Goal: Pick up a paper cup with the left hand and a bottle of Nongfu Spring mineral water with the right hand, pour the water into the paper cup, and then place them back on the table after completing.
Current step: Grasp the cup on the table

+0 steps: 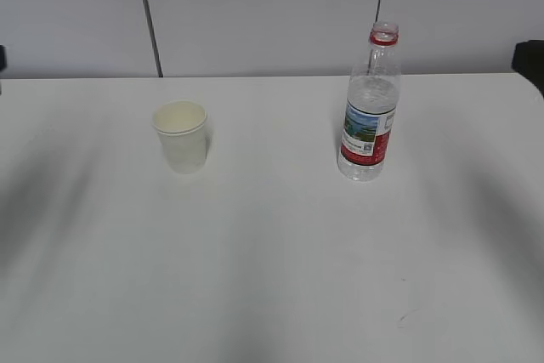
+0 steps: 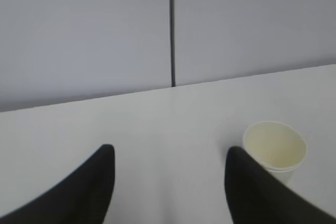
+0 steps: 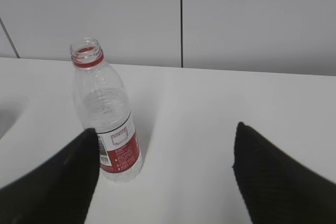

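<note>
I will grab the paper cup by its side point(image 1: 182, 146) point(image 2: 274, 176) with my left gripper next. That will keep it steady for pouring the water.
A pale paper cup point(image 1: 181, 136) stands upright and empty on the white table point(image 1: 272, 278), left of centre. An uncapped clear bottle point(image 1: 371, 108) with a red neck ring and red label stands upright to the right, with water in it. Only the dark tips of both grippers show in the exterior view. In the left wrist view my left gripper point(image 2: 169, 156) is open and empty, and the cup point(image 2: 275, 147) stands just beyond its right finger point(image 2: 257, 192). In the right wrist view my right gripper point(image 3: 165, 135) is open and empty, and the bottle point(image 3: 106, 116) stands by its left finger point(image 3: 63, 182).
A grey panelled wall point(image 1: 272, 6) with dark seams runs behind the table's far edge. A dark gripper tip shows at the far right edge of the exterior view, and another at the far left edge. Soft shadows lie on the table at both sides.
</note>
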Controlling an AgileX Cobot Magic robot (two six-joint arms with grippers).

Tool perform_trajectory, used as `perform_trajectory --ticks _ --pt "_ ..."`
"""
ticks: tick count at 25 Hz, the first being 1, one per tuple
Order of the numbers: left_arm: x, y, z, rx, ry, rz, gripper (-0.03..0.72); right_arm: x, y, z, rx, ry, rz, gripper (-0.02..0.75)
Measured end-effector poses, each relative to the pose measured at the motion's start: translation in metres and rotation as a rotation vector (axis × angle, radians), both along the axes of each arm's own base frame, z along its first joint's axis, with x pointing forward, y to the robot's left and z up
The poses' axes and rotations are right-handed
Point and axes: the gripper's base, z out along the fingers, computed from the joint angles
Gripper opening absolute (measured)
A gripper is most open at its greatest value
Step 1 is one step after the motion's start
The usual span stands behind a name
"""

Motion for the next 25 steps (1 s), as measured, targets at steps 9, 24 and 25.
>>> perform_trajectory --ticks 9,24,25 --pt "0.051 -0.026 -0.062 0.010 0.000 -0.122 0.417 0.037 0.005 -0.027 0.014 -0.015 0.012 0.587" --pt "0.064 -0.041 -0.143 -0.100 -0.105 -0.247 0.417 0.051 0.007 -0.036 0.023 -0.058 0.020 0.587" --pt "0.064 -0.041 -0.151 -0.100 -0.084 -0.247 0.417 0.053 0.007 -0.036 0.025 -0.068 0.021 0.587"
